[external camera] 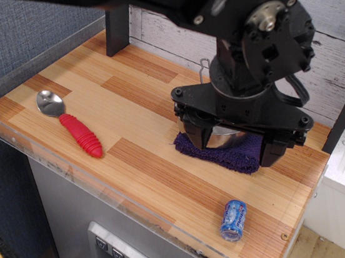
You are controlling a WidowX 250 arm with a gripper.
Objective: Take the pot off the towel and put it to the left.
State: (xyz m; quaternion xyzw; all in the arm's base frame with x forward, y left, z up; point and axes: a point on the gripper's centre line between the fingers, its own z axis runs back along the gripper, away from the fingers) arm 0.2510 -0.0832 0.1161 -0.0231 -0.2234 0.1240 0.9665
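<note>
The pot needs to come off the purple towel (244, 161), so my gripper should grab it by its rim (224, 130) next.
The shiny steel pot (226, 135) sits on the dark purple towel (244, 161) at the back right of the wooden table. Only a strip of its side shows under the black arm. My gripper (234, 141) hangs high above the table, nearer the camera than the pot, its two black fingers (195, 130) spread wide. One finger is at the pot's left side and the other is by the towel's right edge. The jaws are open and hold nothing. A thin wire loop (204, 62) shows behind the arm.
A metal spoon with a red ribbed handle (72, 124) lies at the left front. A small blue can (234, 219) lies on its side at the right front. A clear plastic rim (120, 193) edges the table. A black post (117, 29) stands at the back left.
</note>
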